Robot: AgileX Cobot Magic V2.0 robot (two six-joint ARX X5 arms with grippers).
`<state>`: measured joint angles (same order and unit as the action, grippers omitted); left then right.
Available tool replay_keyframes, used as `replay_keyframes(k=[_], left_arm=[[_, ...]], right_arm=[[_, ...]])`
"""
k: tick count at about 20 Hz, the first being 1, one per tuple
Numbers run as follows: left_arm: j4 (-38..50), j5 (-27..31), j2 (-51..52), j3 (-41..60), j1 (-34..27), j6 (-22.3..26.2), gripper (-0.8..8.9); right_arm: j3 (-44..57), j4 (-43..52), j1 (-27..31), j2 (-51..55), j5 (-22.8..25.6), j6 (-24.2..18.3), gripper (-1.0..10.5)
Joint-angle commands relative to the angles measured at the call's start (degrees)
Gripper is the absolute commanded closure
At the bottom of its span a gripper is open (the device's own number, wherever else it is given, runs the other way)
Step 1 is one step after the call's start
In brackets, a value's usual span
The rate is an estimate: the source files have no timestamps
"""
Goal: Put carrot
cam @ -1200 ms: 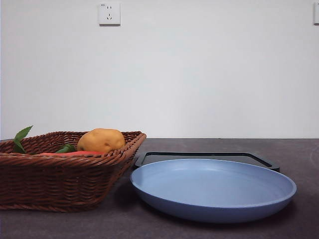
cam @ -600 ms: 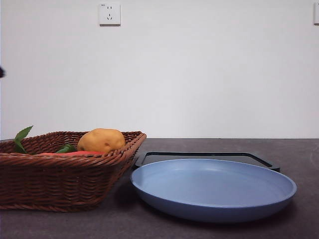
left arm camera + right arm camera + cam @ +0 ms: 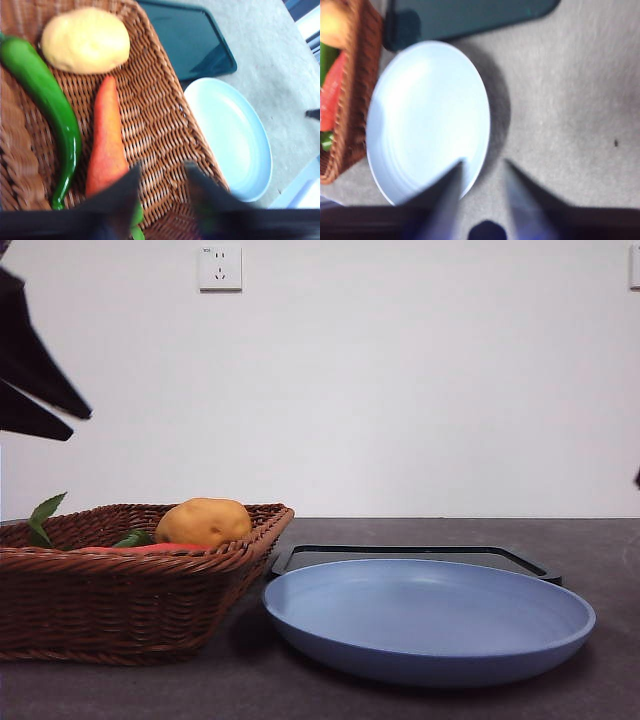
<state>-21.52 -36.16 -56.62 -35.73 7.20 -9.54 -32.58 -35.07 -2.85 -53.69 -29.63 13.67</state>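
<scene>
I will next use my right gripper to set the blue plate on the black tray [image 3: 410, 552] for the carrot, grabbing the plate by its rim [image 3: 585, 625].
The carrot [image 3: 106, 137] lies in the wicker basket [image 3: 160, 125], long and orange-red, between a green pepper [image 3: 50, 100] and the basket's wall. In the front view only a thin red strip of the carrot [image 3: 150, 549] and its green leaves show over the basket's rim [image 3: 120, 600]. My left gripper [image 3: 161, 170] hovers open above the basket, its jaws over the carrot's thick end and the wall beside it. It enters the front view as a left gripper [image 3: 80, 425] high at the left edge. My right gripper [image 3: 483, 162] is open above the table by the blue plate [image 3: 427, 115].
A yellow-brown potato [image 3: 203, 522] sits in the basket near the carrot's tip. The blue plate [image 3: 430, 620] stands right of the basket, with a black tray [image 3: 400, 553] behind it. A black tip shows at the right edge.
A black gripper has come into the front view from the upper left, above the basket. A small black tip has appeared at the right edge. The objects have not moved.
</scene>
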Motion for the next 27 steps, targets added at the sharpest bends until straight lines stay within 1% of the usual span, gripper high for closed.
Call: replay_keyframes(k=[1, 5, 11, 14, 16, 19, 21, 24, 25, 27], left_arm=[[0.9, 0.0, -0.3, -0.9, 0.3, 0.8, 5.29], [1.2, 0.1, -0.3, -0.9, 0.7, 0.8, 5.29], [1.9, 0.1, -0.3, -0.9, 0.7, 0.8, 5.29], [2.0, 0.1, -0.3, -0.9, 0.7, 0.8, 5.29], [2.0, 0.2, -0.3, -0.9, 0.7, 0.8, 5.29], [2.2, 0.0, -0.3, -0.9, 0.7, 0.8, 5.22], [2.1, 0.0, -0.3, -0.9, 1.0, 0.8, 4.67], [2.1, 0.9, -0.4, -1.0, 2.7, 0.9, 4.63], [2.1, 2.4, -0.4, -1.3, 3.9, 1.6, 4.63], [-1.6, 8.1, -1.7, -4.3, 6.7, 5.9, 4.63]], right_arm=[[-0.7, 1.3, -1.2, -3.0, -0.1, 0.0, 6.7], [-0.7, 7.0, -3.8, -8.8, 0.0, 2.0, 6.8], [-0.7, 15.4, -6.9, -20.6, -0.1, 2.5, 6.9], [-0.7, 18.4, -8.8, -25.6, 0.0, 2.8, 7.4], [-0.7, 19.5, -9.2, -27.7, 0.0, 3.2, 8.1], [-0.7, 19.5, -9.2, -28.2, 0.6, 3.2, 9.4], [-0.7, 19.5, -9.2, -27.9, 0.6, 3.5, 9.4], [-0.7, 17.6, -9.2, -25.9, -0.2, 4.1, 9.4], [-0.7, 16.0, -9.2, -24.5, -0.1, 4.1, 9.4], [-0.7, 13.0, -9.2, -21.2, 0.0, 3.8, 9.4]])
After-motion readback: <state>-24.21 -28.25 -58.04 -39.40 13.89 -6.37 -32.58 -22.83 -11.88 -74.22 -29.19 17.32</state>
